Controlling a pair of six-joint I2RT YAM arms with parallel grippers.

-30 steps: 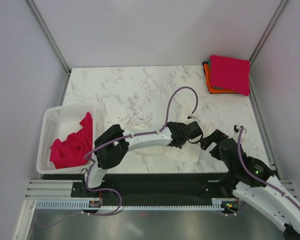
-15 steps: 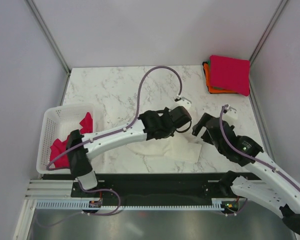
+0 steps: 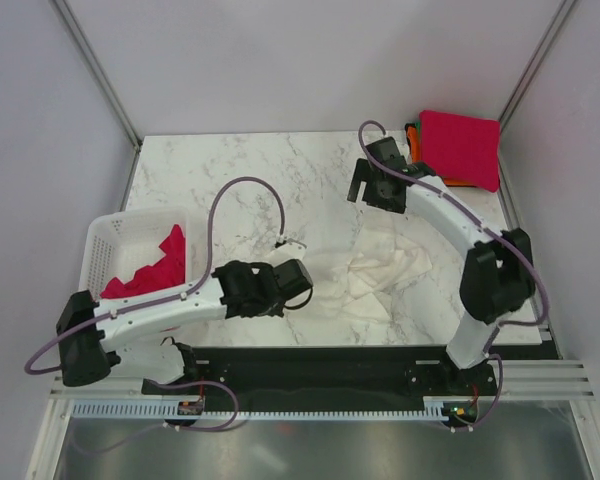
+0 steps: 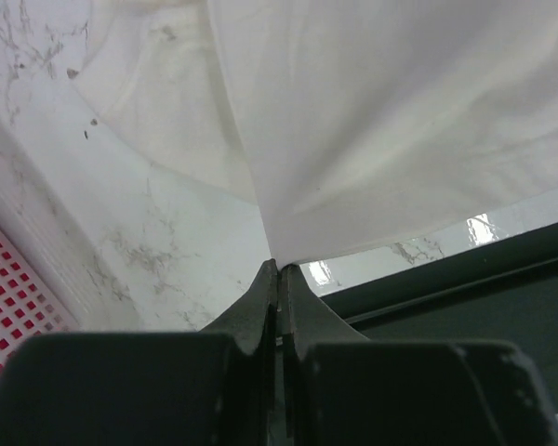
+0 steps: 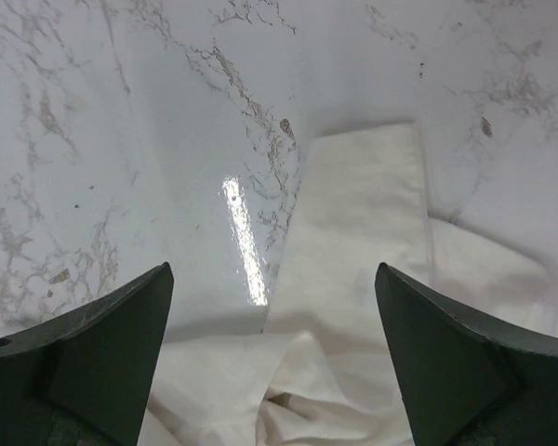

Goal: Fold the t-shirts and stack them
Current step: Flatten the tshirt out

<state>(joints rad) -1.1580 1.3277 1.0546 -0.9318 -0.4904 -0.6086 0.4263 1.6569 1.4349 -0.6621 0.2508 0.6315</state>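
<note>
Next, my right gripper grabs the far piece of cloth by its end corner (image 3: 387, 213), so that both grippers then spread the white t-shirt (image 3: 380, 265) for folding.
A white t-shirt (image 3: 380, 265) lies crumpled on the marble table, right of centre. No print shows on it. My left gripper (image 3: 305, 274) is shut on its near-left edge; in the left wrist view the jaws (image 4: 279, 268) pinch the cloth (image 4: 372, 121), which hangs above the table. My right gripper (image 3: 363, 188) is open and empty above the far side of the shirt, whose strip (image 5: 363, 204) lies below and between its fingers (image 5: 272, 271). A folded stack (image 3: 458, 148), magenta on top of orange and green, sits at the back right corner.
A white lattice basket (image 3: 98, 262) with crumpled magenta shirts (image 3: 145, 290) stands at the left edge; its wall shows in the left wrist view (image 4: 19, 307). The table's dark front edge (image 4: 465, 279) is close to my left gripper.
My right gripper has swung from the near right to the far side of the shirt. My left gripper has pulled back toward the near left with the shirt edge; the shirt now lies spread and crumpled.
</note>
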